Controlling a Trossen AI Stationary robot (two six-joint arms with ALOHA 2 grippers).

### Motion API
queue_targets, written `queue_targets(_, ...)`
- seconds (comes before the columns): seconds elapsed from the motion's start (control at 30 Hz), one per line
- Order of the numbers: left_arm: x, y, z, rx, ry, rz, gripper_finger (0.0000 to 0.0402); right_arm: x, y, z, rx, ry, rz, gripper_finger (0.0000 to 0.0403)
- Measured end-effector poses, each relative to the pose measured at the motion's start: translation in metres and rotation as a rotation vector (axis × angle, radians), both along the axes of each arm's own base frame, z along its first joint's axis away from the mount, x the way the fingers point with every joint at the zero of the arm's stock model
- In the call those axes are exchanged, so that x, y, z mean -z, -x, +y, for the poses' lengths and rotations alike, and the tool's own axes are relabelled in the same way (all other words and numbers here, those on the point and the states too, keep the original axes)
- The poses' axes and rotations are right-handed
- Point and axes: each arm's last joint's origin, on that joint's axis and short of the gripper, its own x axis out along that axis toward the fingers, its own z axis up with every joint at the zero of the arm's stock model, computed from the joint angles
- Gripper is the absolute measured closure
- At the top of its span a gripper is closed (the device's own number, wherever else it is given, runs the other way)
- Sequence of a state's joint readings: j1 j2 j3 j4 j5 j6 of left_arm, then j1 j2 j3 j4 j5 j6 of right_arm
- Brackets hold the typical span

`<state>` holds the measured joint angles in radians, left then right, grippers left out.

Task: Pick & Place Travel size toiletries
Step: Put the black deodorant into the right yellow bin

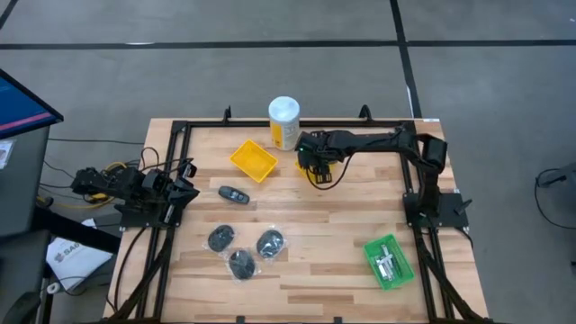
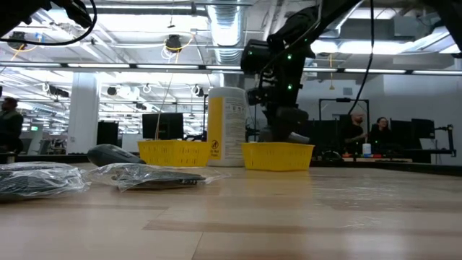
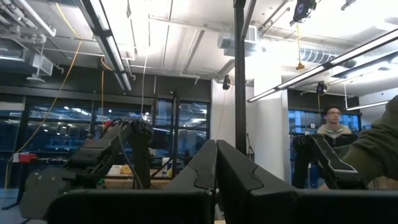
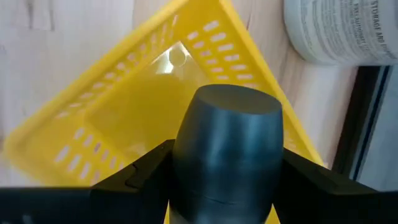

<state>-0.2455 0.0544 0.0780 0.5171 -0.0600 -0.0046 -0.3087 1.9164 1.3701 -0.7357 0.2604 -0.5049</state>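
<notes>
The black piece (image 4: 227,149) is in my right gripper inside the yellow rim (image 4: 74,93) and would rest in the tray. My right gripper should open.
My right gripper (image 4: 227,180) hangs over a yellow tray (image 1: 322,173) near the table's far edge, shut on a black oblong piece (image 4: 227,146). In the low view this gripper (image 2: 283,133) dips just behind the tray's wall (image 2: 278,156). A second black oblong piece (image 1: 234,193) lies flat on the table's left half. Three dark discs in clear wrap (image 1: 220,237) (image 1: 270,243) (image 1: 241,263) lie near the near edge. Tiny silver pieces (image 1: 389,263) sit in a green tray. My left gripper (image 3: 216,168) waits at the left edge, shut, pointing into the room. My right gripper pinches the black oblong piece between its two fingers (image 4: 146,174), one on each side of it, coming from above and pointing down. The piece's rounded free end (image 4: 230,102) sticks out beyond the fingers over the tray's floor. Whether it touches the floor I cannot tell.
A tall yellow canister with a white cap (image 1: 284,121) stands just beside the tray, toward the far edge. A second yellow tray (image 1: 253,159) sits to its left. The green tray (image 1: 402,267) lies at the near right. A black frame (image 1: 270,126) borders the table.
</notes>
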Motion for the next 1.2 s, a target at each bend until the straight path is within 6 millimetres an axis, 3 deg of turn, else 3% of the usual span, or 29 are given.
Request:
queue_targets(0.17, 0.000, 0.000, 0.000, 0.000, 0.000, 0.000, 0.0399, 0.002, 0.000, 0.001, -0.001, -0.003, 0.009, 0.0197)
queue_targets(0.43, 0.000, 0.000, 0.000, 0.000, 0.000, 0.000, 0.0399, 0.002, 0.002, 0.001, 0.008, -0.008, 0.026, 0.0149)
queue_targets(0.63, -0.001, 0.001, 0.000, 0.001, 0.004, -0.011, 0.0399, -0.008, -0.001, 0.002, 0.030, -0.018, 0.025, 0.0143)
queue_targets(0.73, -0.003, 0.002, 0.001, -0.015, 0.018, -0.032, 0.0399, -0.038, -0.002, 0.003, 0.053, -0.050, -0.024, 0.0143)
queue_targets(0.93, -0.008, 0.001, 0.006, -0.158, 0.111, -0.025, 0.0399, -0.125, 0.008, 0.020, 0.018, -0.199, -0.242, 0.0143)
queue_targets(1.07, -0.021, -0.011, 0.003, -0.177, 0.096, 0.052, 0.0400, -0.186, 0.039, 0.039, -0.027, -0.260, -0.431, 0.0143)
queue_targets(1.2, -0.037, -0.034, -0.002, -0.199, 0.068, 0.160, 0.0400, -0.237, 0.088, 0.059, -0.030, -0.253, -0.615, 0.0143)
